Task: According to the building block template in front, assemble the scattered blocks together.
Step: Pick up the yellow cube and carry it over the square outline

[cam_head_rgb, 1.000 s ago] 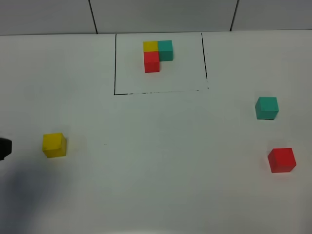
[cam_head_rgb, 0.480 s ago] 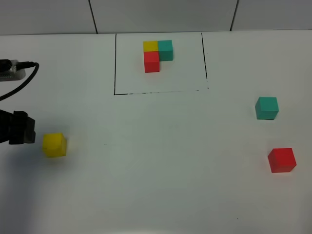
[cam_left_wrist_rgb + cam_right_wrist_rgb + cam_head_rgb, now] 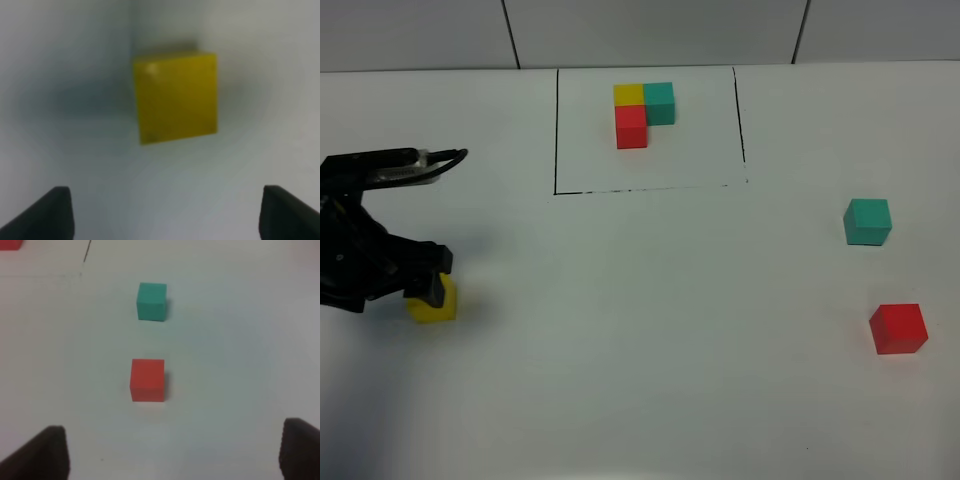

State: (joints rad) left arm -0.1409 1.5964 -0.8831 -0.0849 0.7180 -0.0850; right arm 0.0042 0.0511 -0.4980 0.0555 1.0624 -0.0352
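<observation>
The robot's left gripper should next grab the yellow cube by its opposite sides, to start copying the building block template.
The building block template is a yellow, teal and red L inside a thin black rectangle at the back middle. The loose yellow cube lies at the left, partly covered by my left gripper. In the left wrist view the yellow cube lies ahead of the open, empty left gripper. The loose teal cube and red cube lie at the right. The right wrist view shows the teal cube and red cube ahead of my open, empty right gripper, which is out of the exterior view.
The white table runs to a grey tiled wall at the back. The left arm's cable loops above the gripper. The template frame's black line shows in the right wrist view.
My left arm has come in from the left edge and moved right until its gripper is over the yellow cube. No cube has moved.
</observation>
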